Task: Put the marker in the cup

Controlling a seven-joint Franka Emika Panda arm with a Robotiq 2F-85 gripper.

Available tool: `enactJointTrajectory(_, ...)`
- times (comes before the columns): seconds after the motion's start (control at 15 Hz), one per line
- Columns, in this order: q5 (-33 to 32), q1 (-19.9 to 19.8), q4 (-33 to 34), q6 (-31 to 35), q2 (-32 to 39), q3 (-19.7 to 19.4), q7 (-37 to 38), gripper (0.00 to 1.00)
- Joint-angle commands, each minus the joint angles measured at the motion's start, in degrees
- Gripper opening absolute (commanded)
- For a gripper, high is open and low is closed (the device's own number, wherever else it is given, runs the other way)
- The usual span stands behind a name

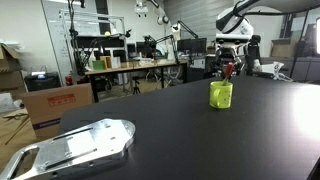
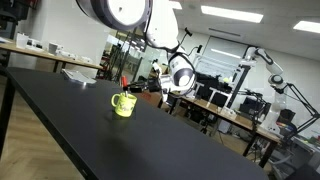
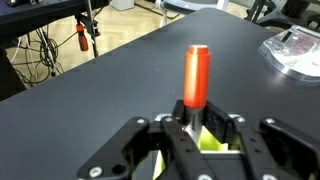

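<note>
The red marker points down into the yellow-green cup's opening, directly below my gripper, so I need to release it.
The red marker (image 3: pixel 196 76) stands upright between my fingers in the wrist view. My gripper (image 3: pixel 197 128) is shut on it. The yellow-green cup (image 3: pixel 212 141) shows directly below the jaws, partly hidden by the fingers. In both exterior views the cup (image 1: pixel 221 95) (image 2: pixel 123 104) stands on the black table. My gripper (image 1: pixel 230 66) hangs just above the cup with the marker's (image 1: pixel 228 72) lower end already inside it. The marker (image 2: pixel 124 84) also shows above the cup.
A flat silver metal plate (image 1: pixel 75 147) lies near the table's front corner, far from the cup; it also shows in the wrist view (image 3: pixel 296 53). The black table (image 1: pixel 190 130) is wide. Lab desks and equipment stand beyond its edges.
</note>
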Motion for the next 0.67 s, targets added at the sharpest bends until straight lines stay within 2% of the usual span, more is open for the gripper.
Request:
enactJointTrajectory(0.0,0.64,-1.04,3.54,-0.52,1.94,1.42,3.52,0.06)
enactJointTrajectory(0.13,0.72,-1.37,3.60,-0.51,2.00,1.62,3.75,0.06)
enactJointTrajectory(0.2,0.91,-1.59,3.58,-0.51,1.97,1.83,4.16,0.41)
enactJointTrajectory(0.6,1.06,-1.75,4.34,-1.57,1.16,2.84,3.90,0.83)
